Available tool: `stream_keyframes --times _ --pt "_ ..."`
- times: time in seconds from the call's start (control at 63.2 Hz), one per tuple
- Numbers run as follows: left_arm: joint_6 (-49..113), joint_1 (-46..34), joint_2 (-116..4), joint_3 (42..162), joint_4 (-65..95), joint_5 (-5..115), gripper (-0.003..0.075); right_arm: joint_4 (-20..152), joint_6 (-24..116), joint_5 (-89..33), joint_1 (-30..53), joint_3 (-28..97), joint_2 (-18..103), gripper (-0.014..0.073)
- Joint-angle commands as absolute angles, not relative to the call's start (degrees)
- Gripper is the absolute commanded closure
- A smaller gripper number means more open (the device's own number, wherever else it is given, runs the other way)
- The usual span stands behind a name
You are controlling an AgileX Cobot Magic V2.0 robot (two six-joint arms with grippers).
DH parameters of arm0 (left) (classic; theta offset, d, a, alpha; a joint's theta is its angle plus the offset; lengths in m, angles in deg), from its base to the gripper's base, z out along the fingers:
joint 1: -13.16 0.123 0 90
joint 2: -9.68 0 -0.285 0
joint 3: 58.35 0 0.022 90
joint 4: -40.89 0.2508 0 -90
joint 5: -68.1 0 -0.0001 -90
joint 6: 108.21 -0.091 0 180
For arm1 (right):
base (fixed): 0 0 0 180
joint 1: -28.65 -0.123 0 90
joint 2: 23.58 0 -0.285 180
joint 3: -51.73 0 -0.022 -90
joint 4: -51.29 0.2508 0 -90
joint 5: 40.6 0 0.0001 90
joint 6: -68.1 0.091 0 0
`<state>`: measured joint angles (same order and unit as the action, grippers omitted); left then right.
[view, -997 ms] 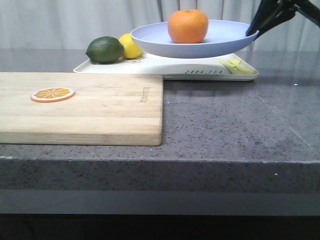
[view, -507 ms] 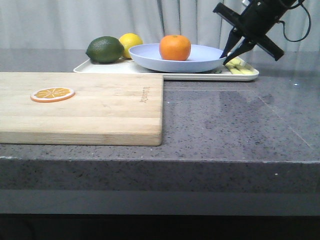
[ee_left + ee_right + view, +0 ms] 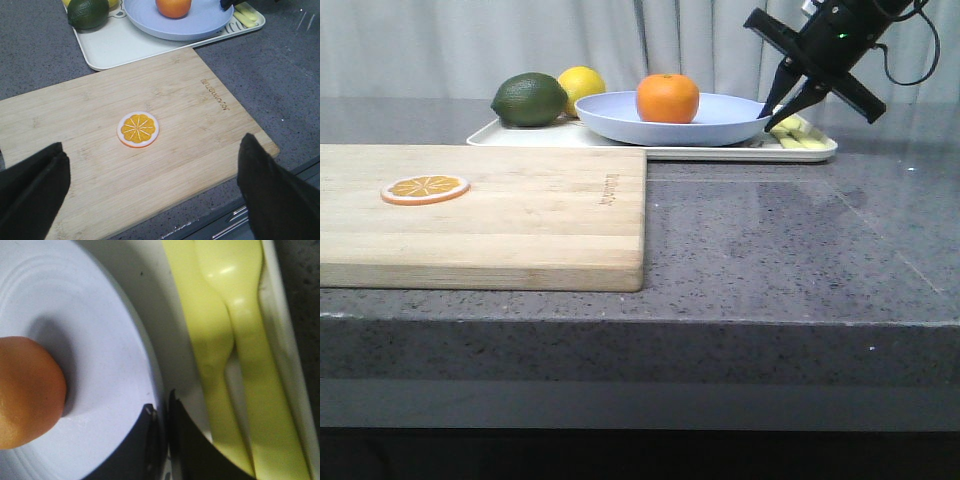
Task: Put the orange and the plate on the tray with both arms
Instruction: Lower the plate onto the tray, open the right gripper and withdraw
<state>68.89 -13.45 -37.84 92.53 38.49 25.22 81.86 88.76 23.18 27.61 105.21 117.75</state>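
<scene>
The plate (image 3: 720, 118) is ready for my right gripper to release now: its base rests inside the tray's rim, so it would stay in the cream-white tray (image 3: 520, 135).
The orange (image 3: 667, 97) sits in the pale lavender-blue plate (image 3: 720, 118), which rests on the cream-white tray (image 3: 520, 135) at the back of the counter. My right gripper (image 3: 770, 108) is shut on the plate's right rim; the right wrist view shows its fingers pinching the rim (image 3: 162, 407), with the orange (image 3: 25, 390) on the plate (image 3: 100, 315). My left gripper (image 3: 150, 190) is open and empty, hovering above the wooden cutting board (image 3: 190, 125). It is out of the front view. The left wrist view also shows the plate (image 3: 200, 20), orange (image 3: 173, 6) and tray (image 3: 115, 47).
A dark green avocado (image 3: 529, 99) and a yellow lemon (image 3: 582, 84) sit on the tray's left end. Yellow plastic cutlery (image 3: 235, 340) lies on the tray's right end beside the plate. An orange slice (image 3: 425, 187) lies on the cutting board (image 3: 500, 220) at front left.
My right gripper has lowered the plate with the orange from above the tray down onto it. In the last half second the plate settled slightly left.
</scene>
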Motion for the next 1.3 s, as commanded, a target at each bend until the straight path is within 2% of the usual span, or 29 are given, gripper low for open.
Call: stream_keyframes --times 0.0,0.206,0.301,0.554,0.776,0.95,1.092,1.282 --pt "69.36 -13.42 -37.79 93.96 38.35 28.89 0.0060 85.10 88.70 20.67 27.66 107.36 113.45 0.0606" --pt "69.36 -13.42 -37.79 93.96 38.35 28.89 0.0060 85.02 88.70 20.09 27.66 107.36 113.45 0.0368" --pt "69.36 -13.42 -37.79 93.96 38.35 28.89 0.0060 85.02 88.64 19.78 27.66 107.36 113.28 0.0300" --pt "69.36 -13.42 -37.79 93.96 38.35 28.89 0.0060 81.88 85.40 20.77 27.66 107.42 109.03 0.0289" --pt "69.36 -13.42 -37.79 93.96 38.35 28.89 0.0060 68.60 84.74 24.34 27.27 107.42 101.83 0.0289" --pt "69.36 -13.42 -37.79 93.96 38.35 28.89 0.0060 60.31 77.53 30.13 23.55 106.25 94.47 0.0289" --pt "69.36 -13.42 -37.79 93.96 38.35 28.89 0.0060 51.75 77.40 27.90 17.94 96.53 86.34 0.0298" --pt "69.36 -13.42 -37.79 93.96 38.35 28.89 0.0060 51.29 76.68 14.46 15.78 75.95 70.83 0.0306"
